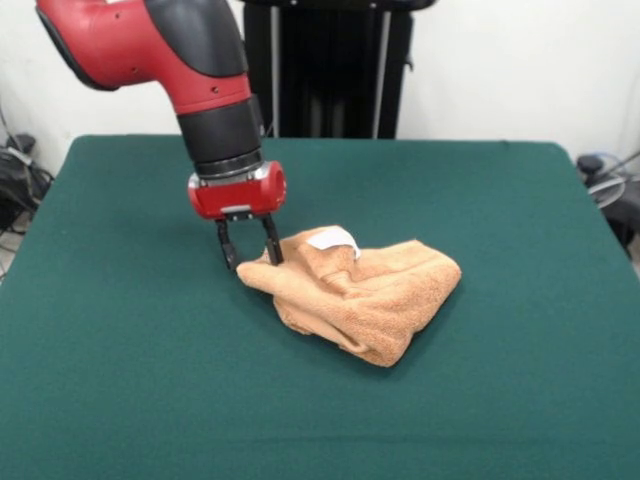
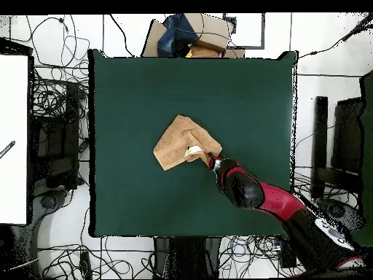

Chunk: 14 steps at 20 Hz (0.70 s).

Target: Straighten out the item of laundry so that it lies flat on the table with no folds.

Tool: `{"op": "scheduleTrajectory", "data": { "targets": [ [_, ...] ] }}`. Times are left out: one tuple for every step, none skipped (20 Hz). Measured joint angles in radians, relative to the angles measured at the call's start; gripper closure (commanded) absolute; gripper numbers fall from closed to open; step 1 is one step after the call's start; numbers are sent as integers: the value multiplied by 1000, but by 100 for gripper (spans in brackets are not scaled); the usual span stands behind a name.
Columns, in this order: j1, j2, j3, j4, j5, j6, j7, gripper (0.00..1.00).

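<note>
The towel (image 1: 365, 285) should be straightened and its folds opened out, so my gripper should next grip it by its loose corner (image 1: 251, 273).
The light orange-brown towel (image 1: 365, 285) lies crumpled and folded over itself a little right of the middle of the dark green table (image 1: 120, 320). Its small white tag (image 1: 333, 238) shows on top near its far edge. My gripper (image 1: 252, 262) points down at the towel's left corner. Its fingers are apart, one on each side of that corner, just above the cloth. In the overhead view the towel (image 2: 181, 142) is a folded kite shape at the centre of the table (image 2: 131, 95), with my gripper (image 2: 213, 161) at its lower right edge beside the tag (image 2: 193, 151).
The black pedestal (image 1: 330, 70) stands behind the table's far edge. Cables (image 2: 55, 109) lie on the floor round the table. A cardboard box (image 2: 204, 33) sits beyond one table edge and a white panel (image 2: 13, 138) stands at the left.
</note>
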Motion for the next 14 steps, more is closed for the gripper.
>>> {"op": "scheduleTrajectory", "data": {
  "targets": [
    [3,1,0,0,0,0,0,0],
    [9,1,0,0,0,0,0,0],
    [15,2,0,0,0,0,0,0],
    [21,2,0,0,0,0,0,100],
    [23,2,0,0,0,0,0,100],
    [24,2,0,0,0,0,0,100],
    [26,2,0,0,0,0,0,100],
    [28,3,0,0,0,0,0,100],
    [29,3,0,0,0,0,0,100],
    [30,3,0,0,0,0,0,100],
    [31,3,0,0,0,0,0,100],
    [31,3,0,0,-1,0,0,100],
    [31,4,0,0,0,0,0,100],
    [31,3,0,0,-1,0,0,100]
  ]
}}
